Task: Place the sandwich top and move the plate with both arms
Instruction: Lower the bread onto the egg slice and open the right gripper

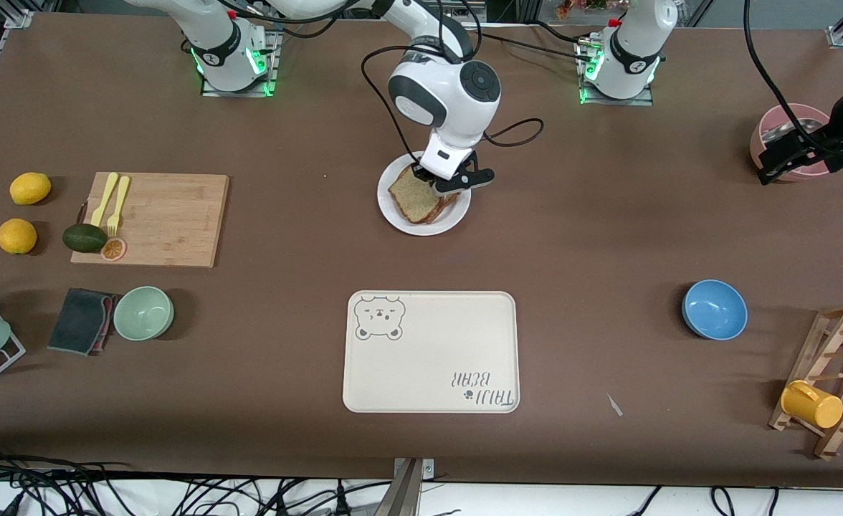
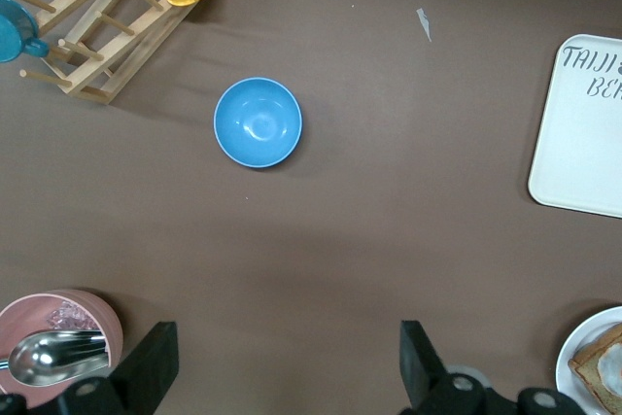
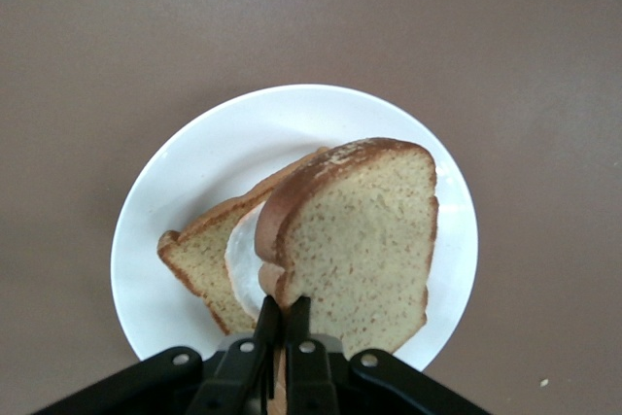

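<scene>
The sandwich top (image 1: 412,199) (image 3: 360,235) overlaps the fried egg on the plate and would land on the egg, so my right gripper should open now.
The sandwich top (image 1: 411,195), a speckled tan slice with a brown crust, is pinched at its edge by my right gripper (image 1: 430,183). It is held tilted over the white plate (image 1: 393,213). In the right wrist view the gripper (image 3: 284,314) is shut on the slice (image 3: 360,240). Under it a second slice with a fried egg (image 3: 199,261) lies on the plate (image 3: 165,191). My left gripper (image 1: 776,161) is open and empty over the table beside a pink bowl (image 1: 787,129), at the left arm's end. Its fingers (image 2: 155,362) stand wide apart.
A cream bear tray (image 1: 429,351) lies nearer the front camera than the plate. A blue bowl (image 1: 714,309) and a wooden rack with a yellow mug (image 1: 812,403) are at the left arm's end. A cutting board (image 1: 163,218), green bowl (image 1: 143,313) and lemons (image 1: 30,188) are at the right arm's end.
</scene>
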Motion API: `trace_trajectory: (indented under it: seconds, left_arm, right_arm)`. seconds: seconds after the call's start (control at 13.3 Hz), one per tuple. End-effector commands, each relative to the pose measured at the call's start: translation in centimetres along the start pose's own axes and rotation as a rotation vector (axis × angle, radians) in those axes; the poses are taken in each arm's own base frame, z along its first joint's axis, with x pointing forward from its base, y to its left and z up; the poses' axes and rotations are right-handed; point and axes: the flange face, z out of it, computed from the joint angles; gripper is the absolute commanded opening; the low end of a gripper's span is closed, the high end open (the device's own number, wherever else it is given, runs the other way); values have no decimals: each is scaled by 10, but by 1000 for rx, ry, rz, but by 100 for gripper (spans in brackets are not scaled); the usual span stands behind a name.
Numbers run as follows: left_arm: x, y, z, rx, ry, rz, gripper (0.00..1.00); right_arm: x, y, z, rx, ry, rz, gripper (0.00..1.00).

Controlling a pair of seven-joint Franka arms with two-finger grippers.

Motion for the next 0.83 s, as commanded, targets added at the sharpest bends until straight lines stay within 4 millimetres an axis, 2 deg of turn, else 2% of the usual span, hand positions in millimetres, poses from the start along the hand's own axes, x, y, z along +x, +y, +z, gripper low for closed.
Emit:
trace_trajectory:
  seconds: [0.0,0.15,0.23,0.3,0.45,0.53,0.6,0.75]
  left_arm:
    - [0,-5,-6,20,2,10,100]
    - [0,-3,-6,20,3,12,100]
    - [0,-3,-6,20,3,12,100]
    - [0,-3,-6,20,3,12,100]
    - [0,-3,-6,20,3,12,100]
    - [0,-4,-6,20,2,10,100]
    - [0,-3,-6,20,3,12,100]
    - [0,-4,-6,20,2,10,100]
  right_arm:
    - [2,-7,-3,-4,20,29,0]
    - [-1,-11,-3,-5,20,24,2]
    - [-1,-11,-3,-5,20,26,25]
    - [-2,-12,-3,-7,21,45,39]
    - [-3,-13,-4,-7,24,97,48]
    - [-4,-13,-6,-12,21,95,55]
    - [-4,-11,-8,-14,20,93,59]
    - [-5,-7,-19,-19,21,93,59]
